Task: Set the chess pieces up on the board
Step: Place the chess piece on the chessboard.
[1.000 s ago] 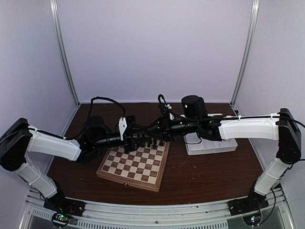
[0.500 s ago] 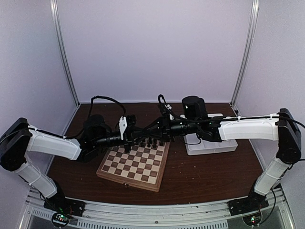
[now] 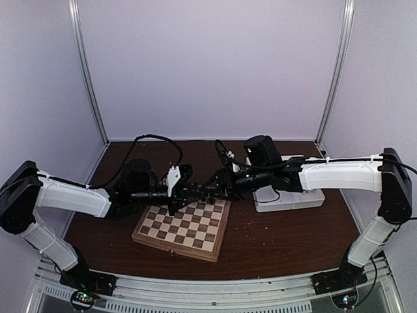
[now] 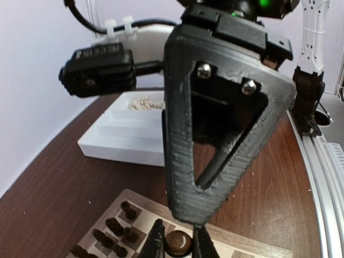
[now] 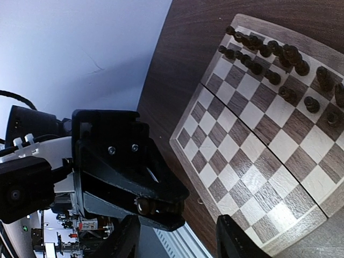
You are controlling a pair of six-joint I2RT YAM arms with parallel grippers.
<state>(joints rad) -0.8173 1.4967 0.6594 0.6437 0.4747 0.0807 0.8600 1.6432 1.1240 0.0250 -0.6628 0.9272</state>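
Observation:
My left gripper should stay closed on the dark brown chess piece: it is high above the board and would fall instead of standing if I opened now. I should lower it about 13 cm and bring it about 2 cm back toward my base first, then let go.
The board (image 3: 186, 225) lies in the middle of the table, with dark chess pieces (image 5: 269, 54) standing in its two far rows. My left gripper (image 3: 195, 193) hovers over the board's far edge. In the left wrist view it (image 4: 178, 244) is shut on a round-headed dark brown chess piece (image 4: 177, 243). My right gripper (image 3: 210, 192) faces it tip to tip. In the right wrist view the right gripper (image 5: 177, 239) is half open and empty, with the left gripper and its piece (image 5: 145, 204) just beyond its fingers.
A white compartment tray (image 3: 290, 195) stands right of the board, under the right arm. It holds pale cream pieces (image 4: 142, 102) in a far compartment. Bare brown table (image 3: 280, 241) lies around the board. Enclosure walls stand at the back and sides.
The left gripper has come down a little, and so has the right gripper. The two now meet tip to tip.

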